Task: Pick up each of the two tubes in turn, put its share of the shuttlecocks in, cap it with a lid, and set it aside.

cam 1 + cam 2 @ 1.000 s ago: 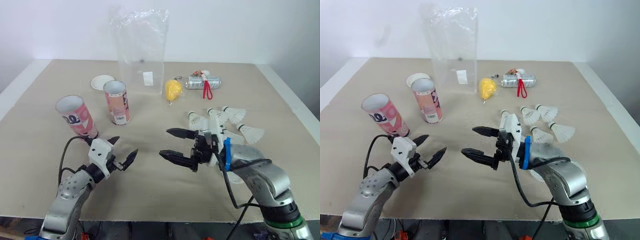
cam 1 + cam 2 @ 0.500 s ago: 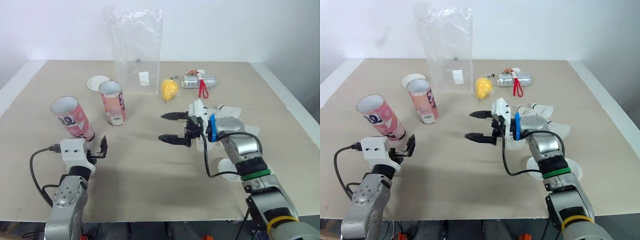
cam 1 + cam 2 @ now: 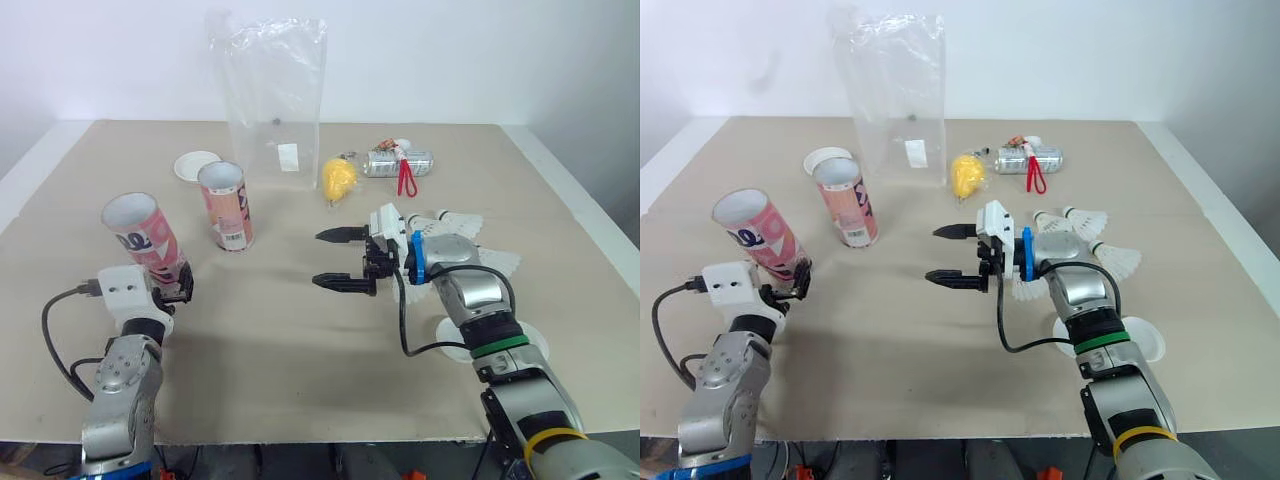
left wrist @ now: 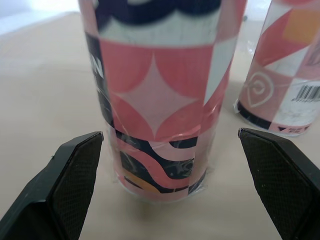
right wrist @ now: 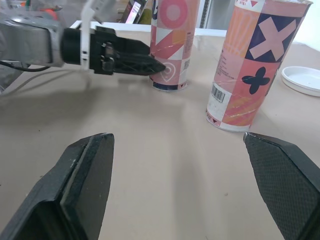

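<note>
I will grab the pink-and-white tube by its lower body (image 3: 160, 262) (image 4: 157, 160) with my left gripper next. Then I can hold it for filling with shuttlecocks.
Two pink patterned tubes stand open-topped on the table's left half: one (image 3: 145, 235) nearer me, the other (image 3: 227, 205) behind it to the right. My left gripper (image 3: 182, 282) is open at the base of the nearer tube (image 4: 160, 100), one finger (image 4: 75, 175) on each side, not touching it. My right gripper (image 3: 317, 259) is open over mid-table, empty, pointing towards the tubes. Several white shuttlecocks (image 3: 462, 224) lie behind my right forearm. One white lid (image 3: 199, 164) lies behind the tubes, two more (image 3: 1142, 345) by my right forearm.
A tall clear plastic bag (image 3: 272, 95) stands at the back centre. A yellow object (image 3: 339, 178) and a silver can (image 3: 405, 163) with a red cord lie to its right. Bare tabletop (image 3: 290, 330) stretches between my grippers.
My left gripper has reached forward to the nearer tube's base. My right gripper came down a little over mid-table, then edged left. The camera shifted too.
</note>
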{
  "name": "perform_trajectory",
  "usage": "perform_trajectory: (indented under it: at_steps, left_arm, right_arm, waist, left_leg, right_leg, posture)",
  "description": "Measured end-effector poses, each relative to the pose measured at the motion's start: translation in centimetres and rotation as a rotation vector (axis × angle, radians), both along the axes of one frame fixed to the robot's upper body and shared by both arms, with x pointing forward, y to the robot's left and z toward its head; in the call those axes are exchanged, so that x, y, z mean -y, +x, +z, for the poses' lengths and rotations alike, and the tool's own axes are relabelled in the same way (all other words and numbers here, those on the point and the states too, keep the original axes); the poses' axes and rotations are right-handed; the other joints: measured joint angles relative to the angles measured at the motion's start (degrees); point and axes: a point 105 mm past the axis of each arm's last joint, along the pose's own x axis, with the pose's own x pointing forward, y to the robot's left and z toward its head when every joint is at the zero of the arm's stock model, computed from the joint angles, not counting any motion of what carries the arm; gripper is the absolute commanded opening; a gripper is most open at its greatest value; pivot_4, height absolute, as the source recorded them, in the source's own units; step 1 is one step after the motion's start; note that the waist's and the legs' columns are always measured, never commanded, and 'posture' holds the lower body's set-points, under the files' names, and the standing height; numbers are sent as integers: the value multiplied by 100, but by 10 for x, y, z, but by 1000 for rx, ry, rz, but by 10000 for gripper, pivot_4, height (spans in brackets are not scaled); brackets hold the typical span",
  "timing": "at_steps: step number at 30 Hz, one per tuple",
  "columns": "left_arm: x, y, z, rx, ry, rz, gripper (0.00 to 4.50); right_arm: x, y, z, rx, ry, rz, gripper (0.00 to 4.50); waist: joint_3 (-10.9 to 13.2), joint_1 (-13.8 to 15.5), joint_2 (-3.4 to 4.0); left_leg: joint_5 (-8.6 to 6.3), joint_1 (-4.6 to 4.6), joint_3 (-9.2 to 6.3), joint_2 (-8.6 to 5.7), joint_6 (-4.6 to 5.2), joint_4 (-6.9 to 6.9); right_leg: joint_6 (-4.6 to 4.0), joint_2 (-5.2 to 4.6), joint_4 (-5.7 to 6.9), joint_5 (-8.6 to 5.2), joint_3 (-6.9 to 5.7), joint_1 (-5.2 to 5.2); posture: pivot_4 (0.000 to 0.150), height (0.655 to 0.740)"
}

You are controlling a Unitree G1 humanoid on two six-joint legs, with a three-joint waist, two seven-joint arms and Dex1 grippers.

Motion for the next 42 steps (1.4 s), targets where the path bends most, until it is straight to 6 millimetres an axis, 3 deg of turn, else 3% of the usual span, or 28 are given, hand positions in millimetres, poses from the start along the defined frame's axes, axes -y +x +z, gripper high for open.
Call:
perform_trajectory:
  at_steps: [12,23,28,37,42]
  left_arm:
    - [-13,29,-16,-62,53,-66,45000]
    - [-13,50,-12,-28,74,-150,45000]
    - [-14,50,-12,-21,77,-163,30242]
    - [-25,44,-12,-16,103,-138,29928]
    - [-31,32,-9,-15,204,-227,29928]
  right_arm:
    - [-1,2,1,14,-3,-20,44395]
    - [-1,3,3,20,0,-33,44395]
    - [-1,4,3,21,1,-39,45000]
    - [-4,0,10,44,6,-29,45000]
    - [-3,-11,8,33,31,-46,45000]
  waist:
    - [0,2,1]
    - [0,3,1]
    - [0,3,1]
    - [0,2,1]
    - [0,3,1]
  left_leg:
    - [0,0,0,0,-1,-9]
    - [1,1,0,0,-2,-9]
    - [1,1,-1,0,-2,-9]
    - [1,1,0,1,-2,-14]
    - [-3,-2,-1,1,-9,-20]
  right_leg:
    - [-1,0,0,-2,-1,-3]
    - [-1,0,1,-1,-2,-2]
    - [-1,0,1,-1,-1,-2]
    - [-2,0,1,-2,-2,-4]
    - [-14,-2,1,-8,-1,-7]
  posture:
    - [1500,7400]
    - [1500,7400]
    - [1500,7400]
    - [1500,7400]
    - [1500,7400]
